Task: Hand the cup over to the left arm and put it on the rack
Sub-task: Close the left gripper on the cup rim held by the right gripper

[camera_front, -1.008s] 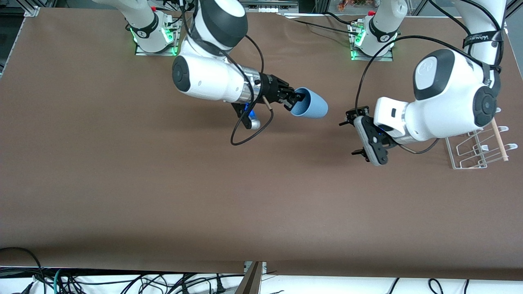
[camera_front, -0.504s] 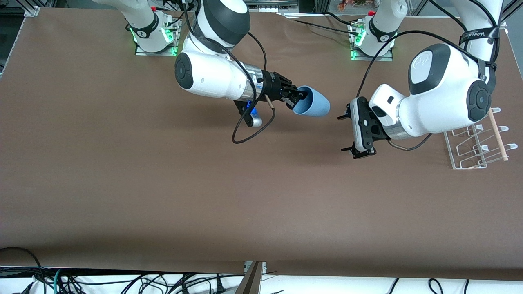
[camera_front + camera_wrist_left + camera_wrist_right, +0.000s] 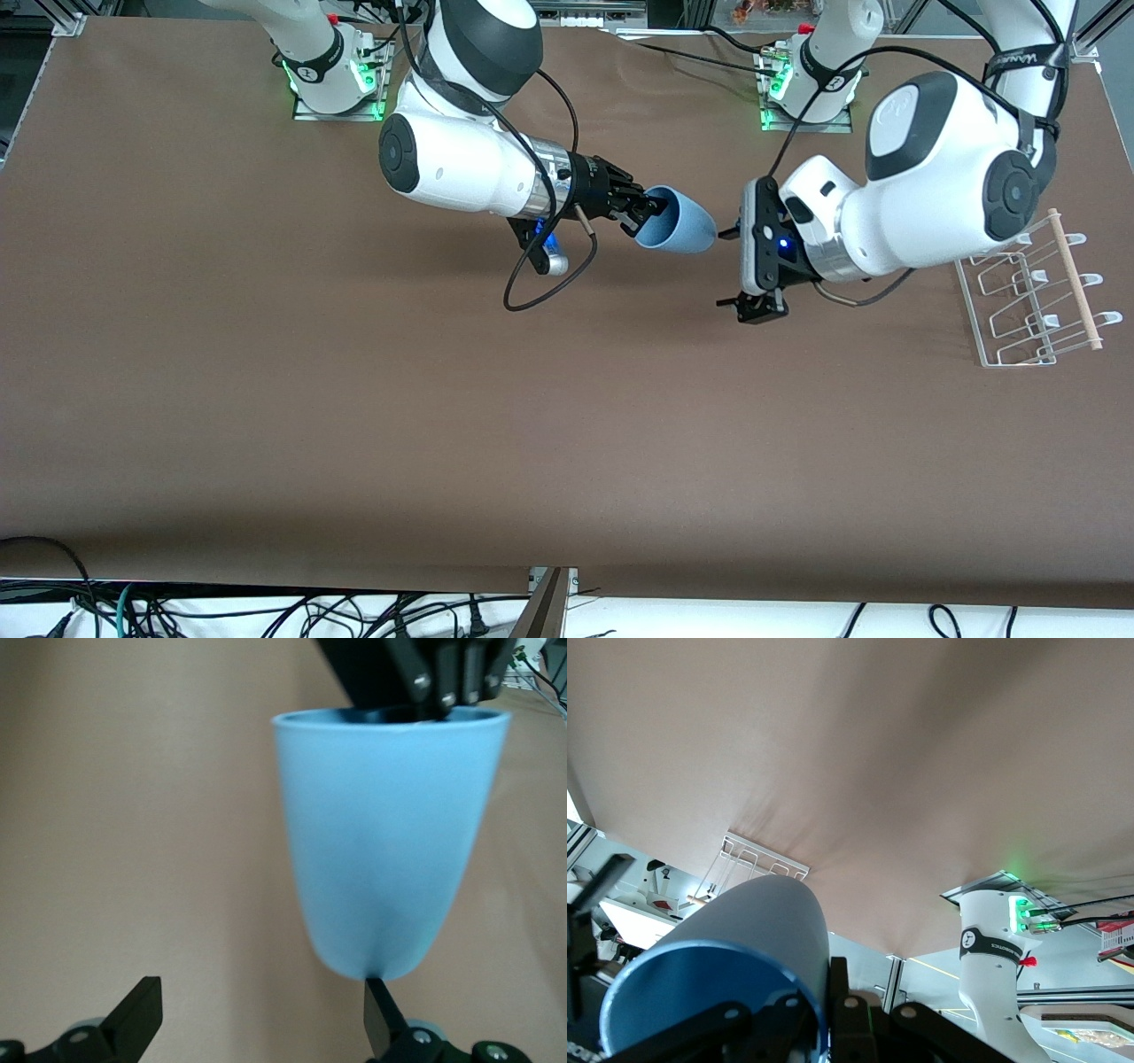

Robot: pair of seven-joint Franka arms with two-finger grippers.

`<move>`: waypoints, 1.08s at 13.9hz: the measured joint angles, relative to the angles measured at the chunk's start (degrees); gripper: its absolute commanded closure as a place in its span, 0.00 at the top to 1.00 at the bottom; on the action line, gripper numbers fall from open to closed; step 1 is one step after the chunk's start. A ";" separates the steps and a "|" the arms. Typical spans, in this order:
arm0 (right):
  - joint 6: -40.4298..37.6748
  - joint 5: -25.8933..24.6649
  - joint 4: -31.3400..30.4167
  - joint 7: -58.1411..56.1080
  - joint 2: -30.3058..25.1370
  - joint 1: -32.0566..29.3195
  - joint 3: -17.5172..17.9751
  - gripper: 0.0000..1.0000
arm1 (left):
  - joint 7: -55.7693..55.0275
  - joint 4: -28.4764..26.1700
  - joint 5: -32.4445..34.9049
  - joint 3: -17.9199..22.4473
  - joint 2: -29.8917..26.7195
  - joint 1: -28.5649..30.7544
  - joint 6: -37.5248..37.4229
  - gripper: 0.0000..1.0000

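My left gripper grabs the light-blue cup by its closed bottom next, to leave the cup's rim free for the handover and the wire rack [image 3: 1028, 301].
The light-blue cup [image 3: 680, 229] hangs on its side above the table's middle. My right gripper [image 3: 649, 213] is shut on its rim, one finger inside and one outside, as the right wrist view shows [image 3: 819, 1010] with the cup [image 3: 744, 939] close up. My left gripper [image 3: 726, 268] is open and empty, level with the cup's closed bottom and a short way from it. In the left wrist view the cup [image 3: 390, 842] fills the middle; its bottom lies just ahead of one finger of the left gripper [image 3: 259, 992], not between the two. The white wire rack [image 3: 1028, 301] stands at the left arm's end of the table.
The rack's wooden dowel [image 3: 1074, 279] runs along its outer side. The rack also shows in the right wrist view [image 3: 757, 859]. A black cable loop [image 3: 532, 283] hangs under the right wrist. Both arm bases stand at the table's back edge.
My left gripper has swung away from the rack toward the cup's bottom and turned its open fingers to face it. The right gripper and the cup have shifted only slightly.
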 measured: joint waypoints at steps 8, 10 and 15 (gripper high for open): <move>0.04 0.00 0.02 0.00 0.00 0.01 -0.04 0.00 | 0.41 -7.78 0.00 -2.41 -5.52 0.09 2.27 1.00; 0.04 0.00 0.02 0.00 0.00 0.01 -0.05 0.00 | 0.35 -8.87 0.00 -3.73 -5.86 0.12 4.15 1.00; 0.04 0.00 0.02 0.00 0.00 0.01 -0.05 0.00 | -1.27 -9.78 0.00 -4.68 -6.10 0.17 5.21 1.00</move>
